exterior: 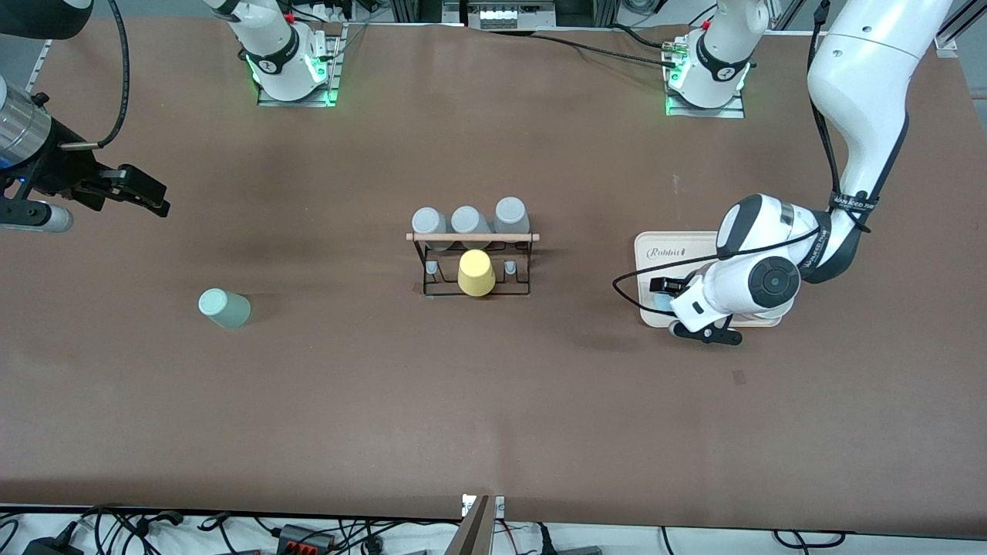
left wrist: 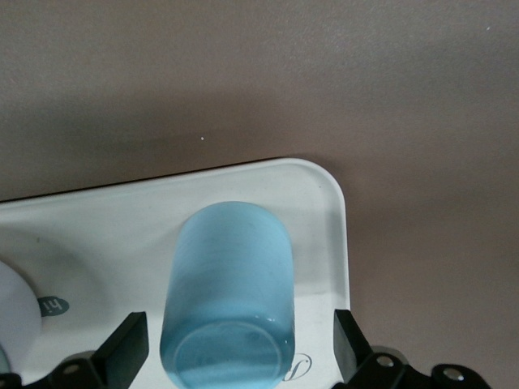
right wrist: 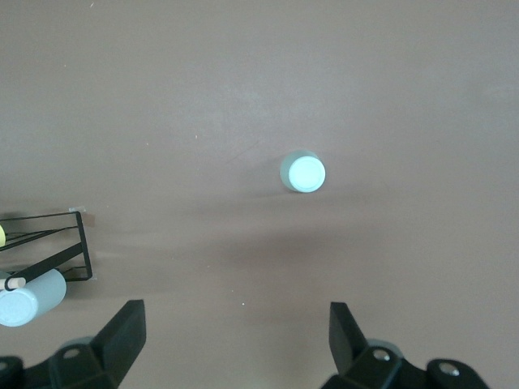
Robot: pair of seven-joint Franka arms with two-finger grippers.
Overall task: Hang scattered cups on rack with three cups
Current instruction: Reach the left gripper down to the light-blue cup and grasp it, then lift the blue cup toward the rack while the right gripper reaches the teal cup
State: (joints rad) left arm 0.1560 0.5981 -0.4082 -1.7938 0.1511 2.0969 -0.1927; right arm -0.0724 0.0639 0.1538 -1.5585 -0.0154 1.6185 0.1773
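The light blue cup's near end (left wrist: 227,340) is between my fingers in the left wrist view, so my left gripper would hold the cup if I closed it now. I need to close.
The light blue cup (left wrist: 231,284) stands upside down on the cream tray (left wrist: 105,219); in the front view only a sliver of it (exterior: 658,301) shows. My left gripper (left wrist: 235,336) is open, one finger on each side of that cup and apart from it; in the front view the gripper (exterior: 668,307) is low over the tray (exterior: 663,250). The mint-green cup (exterior: 224,307) stands upside down on the table toward the right arm's end, also in the right wrist view (right wrist: 304,172). My right gripper (exterior: 146,193) is open and empty, up over that end. The rack (exterior: 472,262) holds three grey cups (exterior: 469,222).
A yellow cup (exterior: 476,273) hangs on the rack's nearer side. A white rounded thing (left wrist: 12,316) sits on the tray beside the blue cup. The rack's corner (right wrist: 57,243) and one grey cup (right wrist: 28,298) show in the right wrist view.
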